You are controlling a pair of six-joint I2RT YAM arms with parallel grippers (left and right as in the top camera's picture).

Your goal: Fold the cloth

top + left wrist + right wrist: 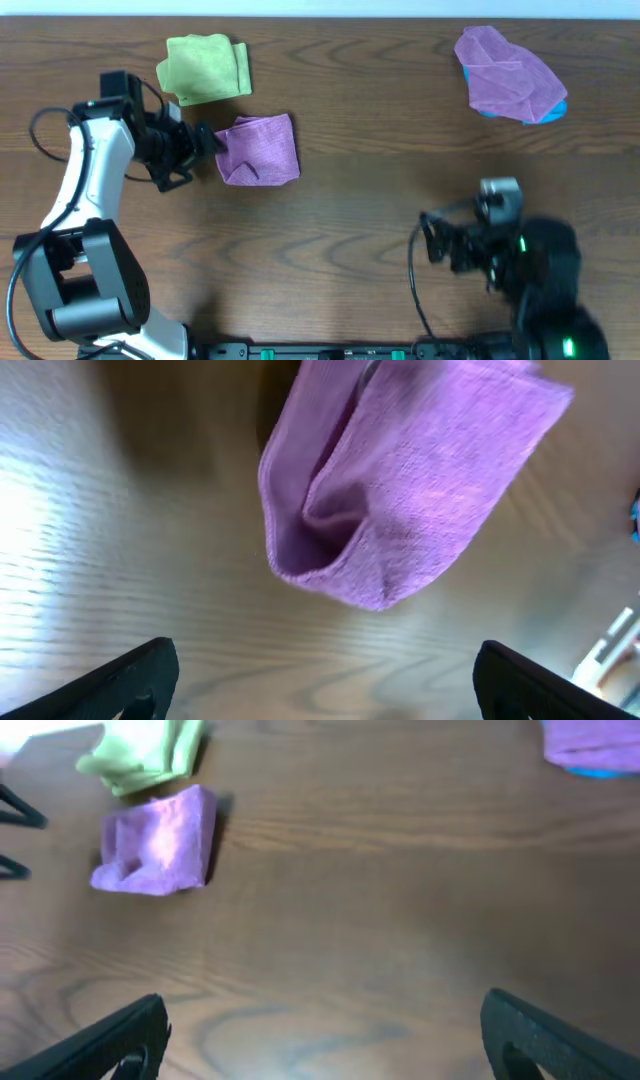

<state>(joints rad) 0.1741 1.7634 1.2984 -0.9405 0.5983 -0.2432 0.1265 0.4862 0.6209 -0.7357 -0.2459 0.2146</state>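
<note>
Next, my left gripper picks up the folded purple cloth [259, 150] by its nearest edge, so the rest stays free to lay on the green cloth.
A folded purple cloth [259, 150] lies on the wood table left of centre. It also shows in the left wrist view [400, 480] and in the right wrist view [155, 842]. My left gripper [200, 143] is open and empty, just left of the cloth's left edge, with bare table between its fingers [325, 680]. My right gripper [437, 243] is open and empty over bare table at the front right [325, 1040], far from the cloth.
A folded green cloth [205, 68] lies behind the purple one, also in the right wrist view [145, 750]. A crumpled purple cloth [508, 76] lies over something blue at the back right. Cables run along the front edge.
</note>
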